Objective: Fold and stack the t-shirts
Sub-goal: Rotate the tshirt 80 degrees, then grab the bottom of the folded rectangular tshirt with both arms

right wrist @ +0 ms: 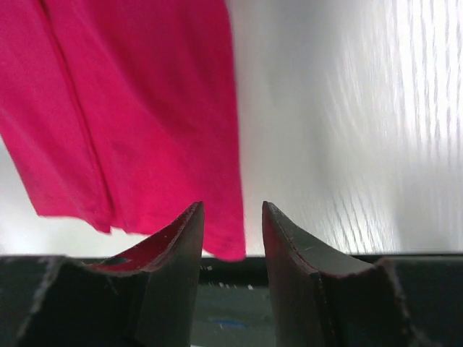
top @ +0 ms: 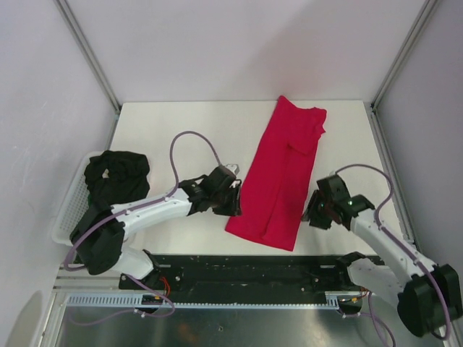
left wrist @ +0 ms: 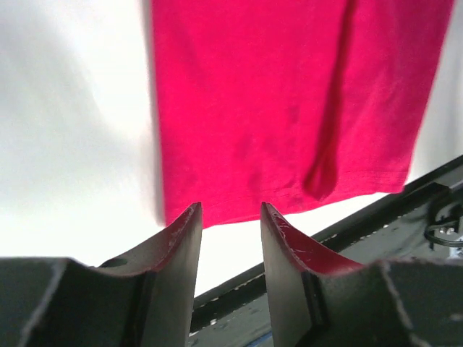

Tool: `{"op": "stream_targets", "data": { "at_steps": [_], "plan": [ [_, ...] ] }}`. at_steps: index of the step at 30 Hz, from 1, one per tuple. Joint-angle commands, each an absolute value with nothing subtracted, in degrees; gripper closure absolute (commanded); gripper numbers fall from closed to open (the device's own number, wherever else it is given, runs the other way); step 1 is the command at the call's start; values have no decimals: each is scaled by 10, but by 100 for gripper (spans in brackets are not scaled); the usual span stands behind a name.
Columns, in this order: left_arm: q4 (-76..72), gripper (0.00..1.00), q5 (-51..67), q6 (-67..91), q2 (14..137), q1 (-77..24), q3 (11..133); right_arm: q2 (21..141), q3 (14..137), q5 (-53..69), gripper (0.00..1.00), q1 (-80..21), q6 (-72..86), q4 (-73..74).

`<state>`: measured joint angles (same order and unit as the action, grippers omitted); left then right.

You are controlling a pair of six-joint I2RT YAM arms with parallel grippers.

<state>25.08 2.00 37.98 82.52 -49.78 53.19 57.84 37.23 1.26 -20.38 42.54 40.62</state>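
The right gripper will next grab the crimson-red t-shirt's hem at its near corner [top: 291, 246] [right wrist: 230, 248], to fold the hem end over toward the collar.
The crimson-red t-shirt [top: 281, 173] lies on the white table folded lengthwise into a long strip, collar end far, hem near. It also shows in the left wrist view [left wrist: 289, 101] and the right wrist view [right wrist: 137, 108]. My left gripper [top: 233, 204] is open and empty just right of the strip's near left corner, over its near edge, as the left wrist view [left wrist: 230, 210] shows. My right gripper [top: 312, 214] is open and empty just right of the near right corner, as the right wrist view [right wrist: 231, 210] shows. A black t-shirt [top: 116, 173] lies crumpled in the basket. No pink shirt shows.
A white lattice basket [top: 66, 208] stands at the table's left edge. A black rail [top: 253, 267] runs along the near edge of the table. Metal frame posts rise at the far corners.
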Motion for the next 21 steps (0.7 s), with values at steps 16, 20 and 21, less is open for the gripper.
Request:
{"op": "stream_targets", "data": {
  "at_steps": [16, 20, 21],
  "plan": [
    [166, 56, 52, 363, 804, -464, 427, 535, 253, 13, 58, -411, 648, 381],
    [164, 55, 58, 358, 816, -465, 426, 544, 248, 10, 59, -425, 659, 371],
    [163, 55, 60, 357, 819, -464, 426, 545, 246, 10, 59, -427, 661, 370]
  ]
}}
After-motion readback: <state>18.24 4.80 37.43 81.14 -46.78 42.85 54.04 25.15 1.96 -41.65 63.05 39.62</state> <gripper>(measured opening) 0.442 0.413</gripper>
